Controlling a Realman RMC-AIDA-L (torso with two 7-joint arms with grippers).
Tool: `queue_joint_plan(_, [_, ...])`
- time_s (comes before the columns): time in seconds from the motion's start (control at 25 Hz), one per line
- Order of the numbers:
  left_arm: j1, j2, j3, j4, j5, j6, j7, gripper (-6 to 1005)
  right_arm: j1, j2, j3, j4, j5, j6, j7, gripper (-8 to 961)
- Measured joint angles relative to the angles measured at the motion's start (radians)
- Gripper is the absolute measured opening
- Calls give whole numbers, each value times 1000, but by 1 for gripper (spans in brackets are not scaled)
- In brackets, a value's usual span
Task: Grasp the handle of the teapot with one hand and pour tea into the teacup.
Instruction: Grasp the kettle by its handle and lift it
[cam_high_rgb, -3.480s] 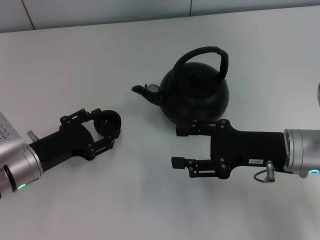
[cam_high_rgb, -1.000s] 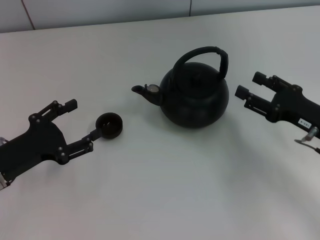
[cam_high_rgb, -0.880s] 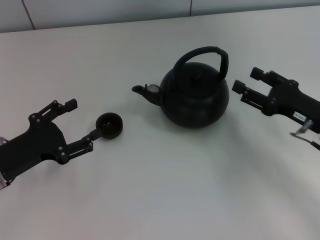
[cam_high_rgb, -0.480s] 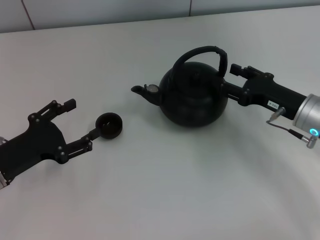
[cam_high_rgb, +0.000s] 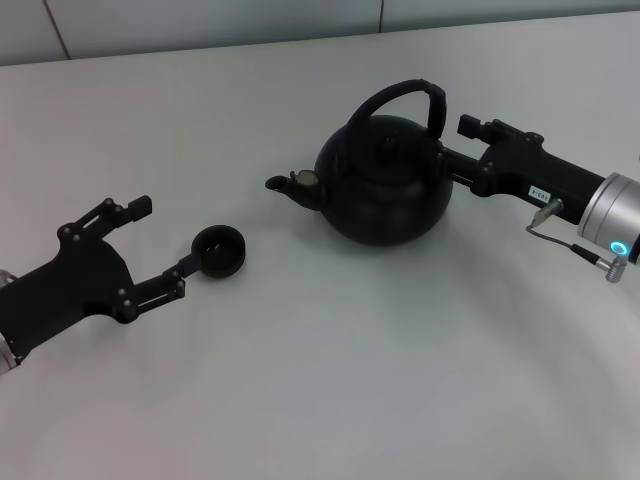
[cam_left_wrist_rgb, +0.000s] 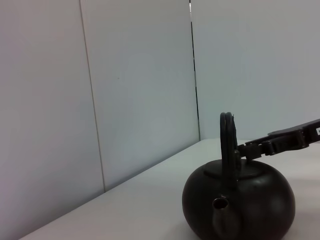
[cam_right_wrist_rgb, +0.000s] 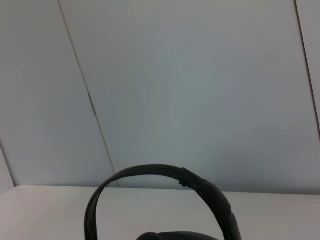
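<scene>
My right gripper's upper finger stops short of the handle's wrapped section (cam_high_rgb: 436, 112) (cam_right_wrist_rgb: 217, 205), so it is too early to close. The gripper should move about 4 cm toward the handle first, then close on it.
The black teapot (cam_high_rgb: 385, 195) stands mid-table, spout pointing left. Its arched handle (cam_high_rgb: 400, 93) rises over the lid, with the thick wrapped section on the right. My right gripper (cam_high_rgb: 455, 145) reaches in from the right, open, its upper finger just short of that wrapped section and its lower finger at the pot's shoulder. The small black teacup (cam_high_rgb: 218, 251) sits to the left of the spout. My left gripper (cam_high_rgb: 163, 238) is open beside the cup, its near fingertip (cam_high_rgb: 185, 268) at the cup's rim. The left wrist view shows the teapot (cam_left_wrist_rgb: 239, 205), handle (cam_left_wrist_rgb: 227, 140) and right gripper (cam_left_wrist_rgb: 280, 141). The right wrist view shows the handle (cam_right_wrist_rgb: 200, 185).
The white table (cam_high_rgb: 330, 380) lies under both arms, with a grey panelled wall (cam_high_rgb: 200, 20) along its far edge. A cable (cam_high_rgb: 570, 245) loops from my right wrist.
My right gripper has moved left from beside the teapot to its handle. The teapot has shifted slightly. My left gripper backed off the cup and now holds still.
</scene>
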Motion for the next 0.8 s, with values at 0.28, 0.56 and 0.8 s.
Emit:
queue_joint_plan(0.28, [-6,-1,1,0,0,-18,0,859,-7,-1,0,-16,10,-41,-4,737])
queue_joint_plan(0.56, [-23,-3,1,-6,0,-45,0,859,-7,-3,1,-43,36,-33,-4,737])
queue_joint_plan(0.8, [-43,-3,1,-11,-1,-68,0,859,24,-5,-8,-55,35,18,-5,736])
